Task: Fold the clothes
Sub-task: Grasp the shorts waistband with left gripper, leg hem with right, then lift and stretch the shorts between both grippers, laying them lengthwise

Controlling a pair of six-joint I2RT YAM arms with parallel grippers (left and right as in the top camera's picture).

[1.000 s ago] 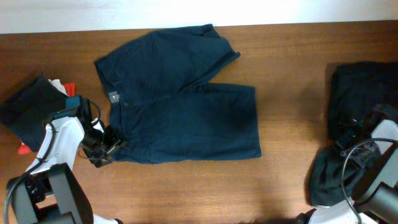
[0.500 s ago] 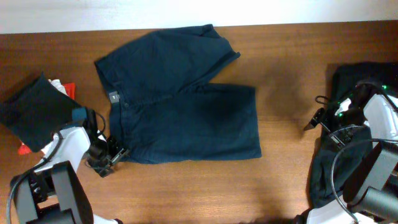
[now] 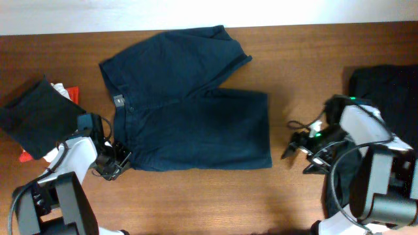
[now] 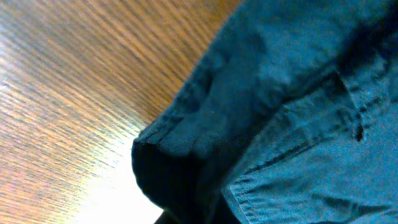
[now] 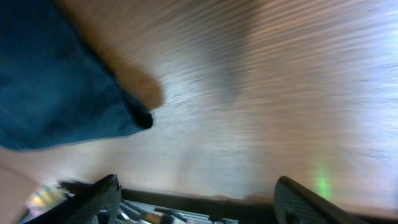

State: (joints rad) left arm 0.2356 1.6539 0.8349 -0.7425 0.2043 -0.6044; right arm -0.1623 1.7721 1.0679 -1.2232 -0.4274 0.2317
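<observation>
My right gripper should next grab the shorts (image 3: 189, 111) by the near leg's hem corner to lift and stretch them between both grippers.
Dark navy shorts (image 3: 189, 111) lie spread flat on the wooden table (image 3: 307, 72), waistband to the left and legs to the right. My left gripper (image 3: 119, 158) is at the waistband's near left corner and shut on it. In the left wrist view that corner of the shorts (image 4: 180, 168) bunches up close against the camera, hiding the jaws. My right gripper (image 3: 295, 156) hovers open just right of the near leg's hem corner, apart from it. The right wrist view shows that corner of the shorts (image 5: 56, 93) ahead of the spread fingers (image 5: 106, 193), with bare wood between them.
A dark folded garment (image 3: 32, 114) lies at the left edge with a red and white item (image 3: 68, 91) beside it. More dark clothes (image 3: 385, 91) are heaped at the right edge, behind the right arm.
The left gripper has shut on the waistband corner. The right arm has swung left from the clothes heap to the shorts' hem, and its jaws have opened wider.
</observation>
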